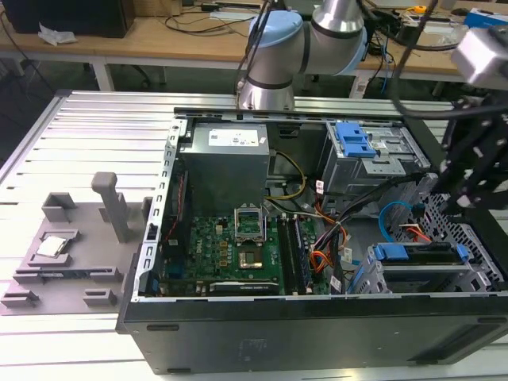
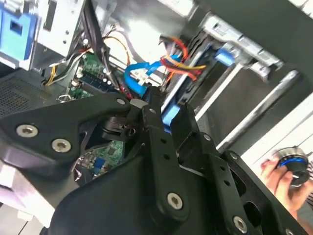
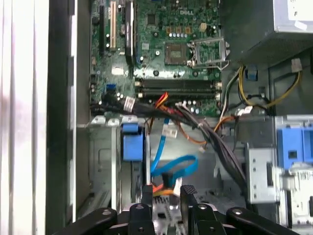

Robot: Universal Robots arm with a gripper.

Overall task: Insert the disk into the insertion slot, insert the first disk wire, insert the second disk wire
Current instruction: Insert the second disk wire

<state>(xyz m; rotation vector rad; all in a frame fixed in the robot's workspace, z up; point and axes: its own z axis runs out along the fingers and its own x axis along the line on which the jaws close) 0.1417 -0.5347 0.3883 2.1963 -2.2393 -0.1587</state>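
Note:
The thin blue wire will next be grabbed by its end (image 1: 414,208) with my gripper, so that I can insert the disk wire.
In the exterior view the disk (image 1: 417,254), edged by its blue carrier, lies in the insertion slot (image 1: 421,279) of the silver perforated cage at the case's front right corner. My gripper (image 1: 456,198) hangs just above it, fingers (image 3: 188,196) apart and open; I see nothing clamped between them. A looped blue wire (image 1: 393,216) and an orange-red wire bundle (image 1: 413,232) lie loose beside the disk. In both wrist views the blue wire (image 3: 173,166) (image 2: 139,73) ends close to my gripper (image 3: 167,193) (image 2: 168,115). The carrier's blue tab (image 3: 133,144) sits beside it.
A taller grey cage with a blue latch (image 1: 353,141) stands behind the slot. The motherboard (image 1: 238,250) and power supply (image 1: 226,159) fill the case's left. A grey fixture (image 1: 71,254) lies on the table at the exterior view's left. A hand (image 2: 276,178) holds a round object.

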